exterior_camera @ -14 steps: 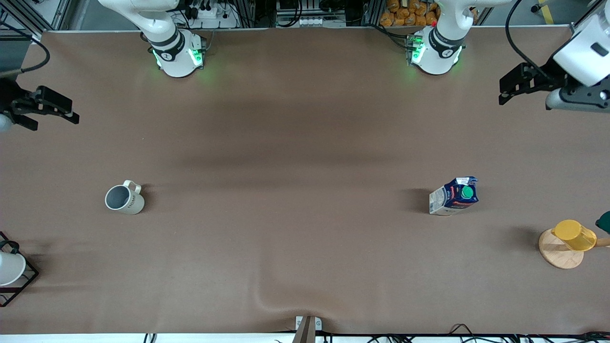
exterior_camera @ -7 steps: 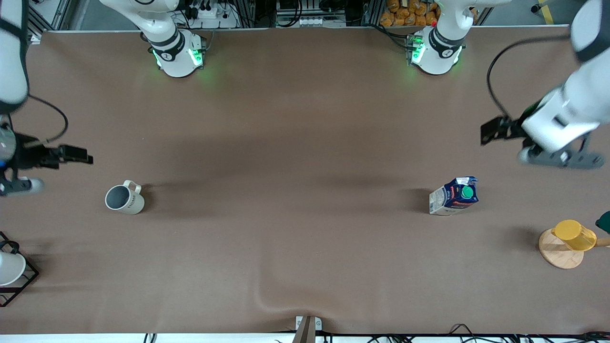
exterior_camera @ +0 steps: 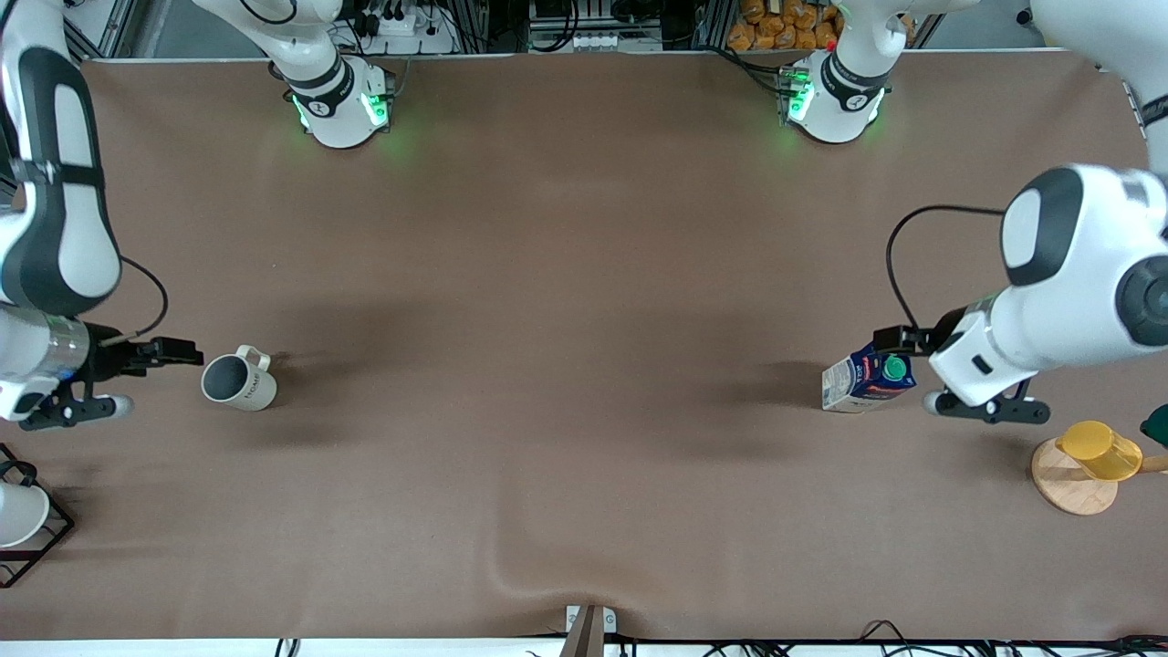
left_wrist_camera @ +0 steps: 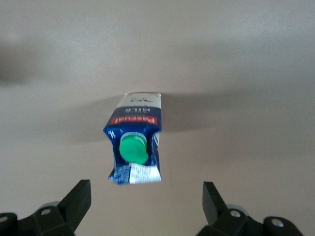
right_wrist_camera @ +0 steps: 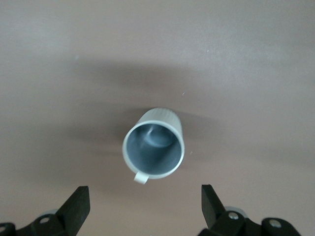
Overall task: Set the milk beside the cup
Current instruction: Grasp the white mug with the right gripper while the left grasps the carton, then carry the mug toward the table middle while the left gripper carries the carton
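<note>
The milk needs to go beside the cup [exterior_camera: 240, 379], so my left gripper will next grab it by its capped top end [exterior_camera: 893, 369].
The milk [exterior_camera: 865, 379] is a dark-blue carton with a green cap, upright on the brown table toward the left arm's end. My left gripper [exterior_camera: 914, 372] is open and empty, right beside the carton on the side toward the left arm's end. In the left wrist view the milk [left_wrist_camera: 135, 147] lies just ahead of the open gripper [left_wrist_camera: 145, 204], not between the fingers. The cup [exterior_camera: 239, 381], a cream mug with a grey interior, stands toward the right arm's end. My right gripper [exterior_camera: 157, 379] is open beside it. In the right wrist view the cup [right_wrist_camera: 153, 143] is ahead of the gripper [right_wrist_camera: 145, 206].
A yellow cup [exterior_camera: 1100, 449] hangs on a wooden mug tree at the left arm's end, nearer the camera than the milk. A white cup in a black wire rack [exterior_camera: 20, 518] is at the right arm's end. The cloth has a wrinkle [exterior_camera: 511, 575].
Both arms have swung down from the table's ends. The left gripper has come up to the milk and the right gripper up to the cup. Milk and cup have not moved.
</note>
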Motion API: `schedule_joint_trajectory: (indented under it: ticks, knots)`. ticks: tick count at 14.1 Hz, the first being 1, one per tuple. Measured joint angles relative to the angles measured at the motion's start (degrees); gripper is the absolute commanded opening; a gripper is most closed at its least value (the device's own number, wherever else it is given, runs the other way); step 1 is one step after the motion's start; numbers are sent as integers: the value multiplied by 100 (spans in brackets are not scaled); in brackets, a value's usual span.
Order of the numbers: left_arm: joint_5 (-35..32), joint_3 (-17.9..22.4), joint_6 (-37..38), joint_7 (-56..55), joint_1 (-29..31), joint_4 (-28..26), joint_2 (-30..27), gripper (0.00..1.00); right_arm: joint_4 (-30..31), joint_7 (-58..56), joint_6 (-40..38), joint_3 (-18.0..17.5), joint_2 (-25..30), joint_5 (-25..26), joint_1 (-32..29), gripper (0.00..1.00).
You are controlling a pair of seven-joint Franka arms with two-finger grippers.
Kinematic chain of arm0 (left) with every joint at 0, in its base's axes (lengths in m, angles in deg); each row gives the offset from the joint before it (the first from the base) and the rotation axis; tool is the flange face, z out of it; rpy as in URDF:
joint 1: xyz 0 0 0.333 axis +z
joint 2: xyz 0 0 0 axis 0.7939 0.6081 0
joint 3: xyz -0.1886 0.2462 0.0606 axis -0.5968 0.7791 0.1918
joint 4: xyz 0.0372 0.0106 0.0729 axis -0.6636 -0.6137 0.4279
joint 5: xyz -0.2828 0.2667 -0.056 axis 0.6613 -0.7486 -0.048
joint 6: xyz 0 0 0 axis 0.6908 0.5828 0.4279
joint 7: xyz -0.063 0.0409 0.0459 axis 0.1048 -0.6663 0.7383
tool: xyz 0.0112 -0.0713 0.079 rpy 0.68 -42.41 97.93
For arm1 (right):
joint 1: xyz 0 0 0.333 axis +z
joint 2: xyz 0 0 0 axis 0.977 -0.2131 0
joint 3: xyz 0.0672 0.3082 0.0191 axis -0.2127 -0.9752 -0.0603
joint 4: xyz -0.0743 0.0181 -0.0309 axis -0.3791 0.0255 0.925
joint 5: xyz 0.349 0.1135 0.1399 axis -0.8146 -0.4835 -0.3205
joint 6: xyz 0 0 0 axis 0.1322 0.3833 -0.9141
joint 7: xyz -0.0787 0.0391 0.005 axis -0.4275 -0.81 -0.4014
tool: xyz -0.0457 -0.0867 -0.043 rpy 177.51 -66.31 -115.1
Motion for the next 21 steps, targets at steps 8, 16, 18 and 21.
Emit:
schedule_joint_trajectory:
  ticks: [8, 16, 18, 21]
  knots:
    - [-281, 18, -392, -121, 26, -367, 407, 100, 147, -567, 1163, 9, -871, 2, -49, 11]
    - [-393, 20, -408, -120, 30, -430, 693, 0, -44, -769, 983, -68, -970, -1, -28, 0]
    - [-426, 18, -424, -120, 30, -422, 694, 0, -439, -241, 340, -114, -944, -5, 153, 0]
    - [-429, 18, -445, -120, 31, -342, 665, 0, -1067, 949, -558, -151, -886, -53, 721, 0]
